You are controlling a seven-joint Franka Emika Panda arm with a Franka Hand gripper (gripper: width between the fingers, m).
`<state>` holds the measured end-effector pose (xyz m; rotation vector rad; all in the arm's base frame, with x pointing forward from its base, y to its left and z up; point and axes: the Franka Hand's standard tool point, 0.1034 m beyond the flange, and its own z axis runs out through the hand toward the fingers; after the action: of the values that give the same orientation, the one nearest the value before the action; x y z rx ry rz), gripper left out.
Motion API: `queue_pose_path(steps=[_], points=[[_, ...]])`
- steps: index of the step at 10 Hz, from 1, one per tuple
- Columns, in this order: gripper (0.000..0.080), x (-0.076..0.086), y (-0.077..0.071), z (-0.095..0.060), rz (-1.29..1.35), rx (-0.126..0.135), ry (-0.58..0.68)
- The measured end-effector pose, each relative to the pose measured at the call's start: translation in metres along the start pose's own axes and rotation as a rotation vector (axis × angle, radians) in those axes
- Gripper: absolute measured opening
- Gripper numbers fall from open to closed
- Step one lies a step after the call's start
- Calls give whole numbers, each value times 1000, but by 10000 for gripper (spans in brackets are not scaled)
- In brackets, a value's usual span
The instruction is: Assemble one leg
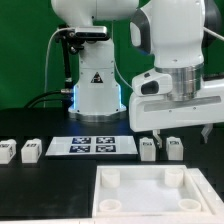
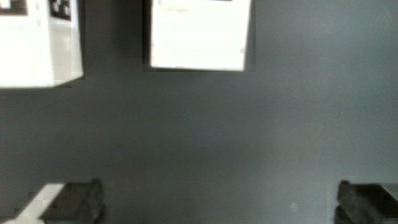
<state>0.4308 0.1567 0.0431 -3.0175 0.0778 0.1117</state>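
I will next grab a white leg with my gripper by its tagged body [image 1: 175, 149], so that I can fit it into the large white panel [image 1: 108, 201].
Several white legs with black-and-white tags stand on the dark table. Two are at the exterior view's left [image 1: 7, 150] [image 1: 31, 150], and two more [image 1: 148, 149] [image 1: 174, 148] stand just behind the large white panel [image 1: 108, 201]. My gripper [image 1: 180, 132] hangs open and empty above the right pair. In the wrist view two legs [image 2: 36, 45] [image 2: 198, 35] show as white blocks ahead of my gripper [image 2: 221, 203]. Its dark fingertips [image 2: 71, 200] are wide apart with only bare table between them.
The marker board [image 1: 92, 146] lies flat between the two pairs of legs. The robot's white base [image 1: 95, 90] stands behind it. The large white panel with round corner sockets fills the front at the exterior view's right.
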Motion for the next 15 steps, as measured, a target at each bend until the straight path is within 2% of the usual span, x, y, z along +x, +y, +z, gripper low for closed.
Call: queue_pose_path(steps=[1, 2, 3, 4, 5, 6, 7, 8, 10, 12, 13, 15], points=[[649, -1, 0, 0, -2, -1, -5], [649, -12, 4, 2, -3, -20, -137], [649, -13, 3, 1, 28, -21, -264], [649, -11, 4, 4, 39, -22, -331], [649, -21, 6, 3, 56, -30, -470], [649, -20, 3, 4, 61, -32, -581], [649, -17, 0, 7, 57, -28, -626], [649, -22, 1, 6, 51, -29, -711], [649, -18, 0, 9, 53, -26, -710], [649, -29, -5, 20, 91, -46, -732], [649, -40, -8, 26, 92, -57, -742], [649, -51, -9, 35, 103, -54, -761]])
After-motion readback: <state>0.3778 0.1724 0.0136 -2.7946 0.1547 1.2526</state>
